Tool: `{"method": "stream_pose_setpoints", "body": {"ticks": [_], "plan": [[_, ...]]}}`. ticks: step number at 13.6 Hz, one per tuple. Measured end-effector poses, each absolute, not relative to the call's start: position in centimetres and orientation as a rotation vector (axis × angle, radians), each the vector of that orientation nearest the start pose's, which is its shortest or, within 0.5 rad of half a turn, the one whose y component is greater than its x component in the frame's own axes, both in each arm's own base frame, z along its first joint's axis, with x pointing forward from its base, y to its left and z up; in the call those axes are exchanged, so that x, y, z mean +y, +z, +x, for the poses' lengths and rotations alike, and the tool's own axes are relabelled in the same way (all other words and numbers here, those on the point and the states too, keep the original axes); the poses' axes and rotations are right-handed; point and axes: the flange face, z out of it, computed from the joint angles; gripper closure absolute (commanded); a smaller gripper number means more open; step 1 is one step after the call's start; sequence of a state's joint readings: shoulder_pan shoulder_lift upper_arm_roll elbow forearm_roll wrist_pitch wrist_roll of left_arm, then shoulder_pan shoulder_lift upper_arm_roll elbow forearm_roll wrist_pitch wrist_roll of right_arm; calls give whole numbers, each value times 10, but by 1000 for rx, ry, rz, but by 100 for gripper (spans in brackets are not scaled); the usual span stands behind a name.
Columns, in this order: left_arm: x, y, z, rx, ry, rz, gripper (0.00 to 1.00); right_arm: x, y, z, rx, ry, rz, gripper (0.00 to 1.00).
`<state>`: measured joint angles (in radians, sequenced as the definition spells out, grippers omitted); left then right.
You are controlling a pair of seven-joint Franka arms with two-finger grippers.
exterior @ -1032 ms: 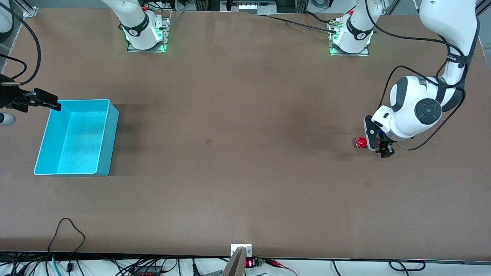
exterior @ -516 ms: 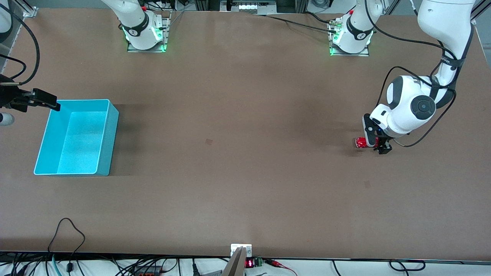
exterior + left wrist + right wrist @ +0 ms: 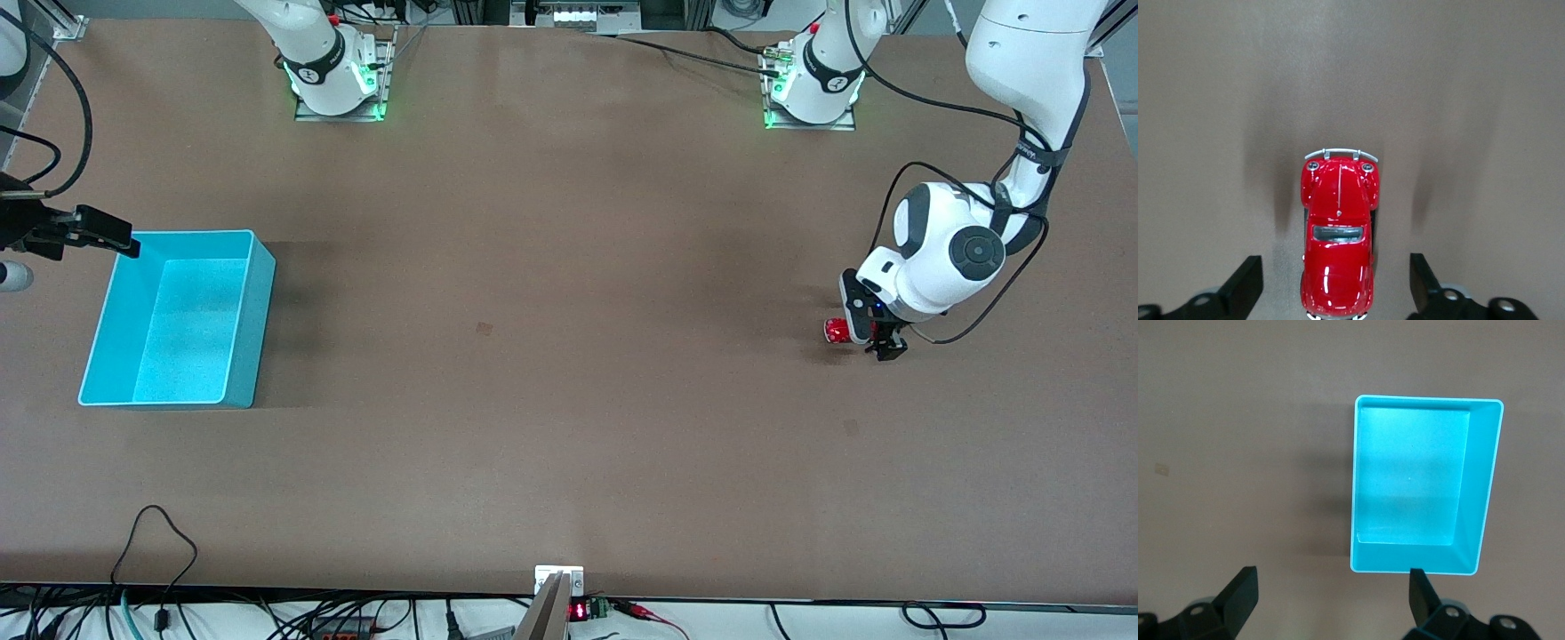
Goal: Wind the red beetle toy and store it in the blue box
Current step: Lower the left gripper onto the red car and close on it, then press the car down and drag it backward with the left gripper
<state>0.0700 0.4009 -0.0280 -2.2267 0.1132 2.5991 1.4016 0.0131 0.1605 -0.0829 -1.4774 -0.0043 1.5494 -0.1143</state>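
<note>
I need to close my left gripper on the red beetle toy's rear (image 3: 1337, 277), because the fingers are beside the rear, low over the table.
The red beetle toy (image 3: 836, 331) stands on the table toward the left arm's end. In the left wrist view the red beetle toy (image 3: 1337, 240) lies between the two spread black fingers (image 3: 1245, 287), with gaps on both sides. My left gripper (image 3: 876, 338) is low over the toy's rear and open. The blue box (image 3: 178, 317) sits empty at the right arm's end and shows in the right wrist view (image 3: 1418, 487). My right gripper (image 3: 1335, 603) hangs open in the air beside the box's corner and waits.
The brown table (image 3: 551, 400) stretches bare between toy and box. Both arm bases (image 3: 336, 76) stand along the table's edge farthest from the front camera. Cables and a small red display (image 3: 578, 611) lie along the nearest edge.
My left arm has lowered and drawn in slightly, and its gripper has settled around the toy. The toy, the box and the right arm have not moved.
</note>
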Motion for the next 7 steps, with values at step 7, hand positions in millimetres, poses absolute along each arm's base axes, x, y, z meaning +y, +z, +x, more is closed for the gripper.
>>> {"method": "stream_pose_setpoints", "body": {"ticks": [7], "plan": [[20,186,543,2080,83,-2334,67,-36,574,598,-77,140,-3147,0]]}}
